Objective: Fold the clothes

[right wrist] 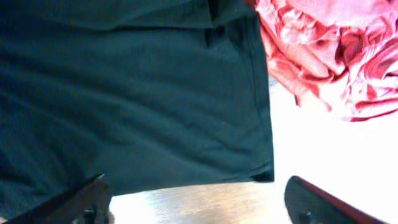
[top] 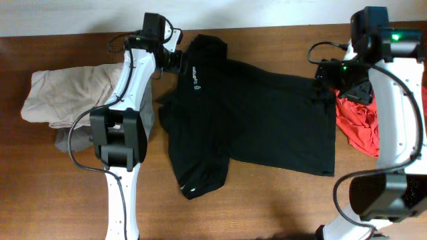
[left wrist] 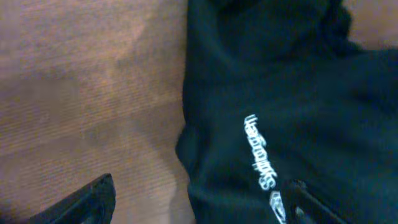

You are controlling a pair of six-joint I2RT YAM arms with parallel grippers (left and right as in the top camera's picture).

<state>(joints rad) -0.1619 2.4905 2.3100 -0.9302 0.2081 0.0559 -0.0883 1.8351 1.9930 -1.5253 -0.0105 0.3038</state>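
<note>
My right gripper picks up the black shirt [top: 253, 120] by its bunched hem corner beside the red-orange garment next, to spread it flat for folding.
The clothes, a black short-sleeved shirt [top: 253, 120], lie spread across the middle of the wooden table, with one part folded toward the front left. A small white logo [top: 196, 80] shows near its top left. My left gripper [top: 175, 61] hovers at that top-left edge, open. In the left wrist view its fingers [left wrist: 93, 202] straddle the shirt's edge [left wrist: 280, 93] and the logo [left wrist: 264, 165] without holding it. My right gripper [top: 327, 83] is at the shirt's upper right corner, open. In the right wrist view it [right wrist: 199, 205] stands over the shirt's corner, its fingers straddling the hem.
A red-orange garment [top: 357, 123] lies crumpled at the right edge, touching the shirt's corner [right wrist: 336, 56]. A beige garment [top: 67, 93] and a grey one [top: 67, 140] are piled at the left, under the left arm. Bare wood shows along the front of the table [top: 267, 207].
</note>
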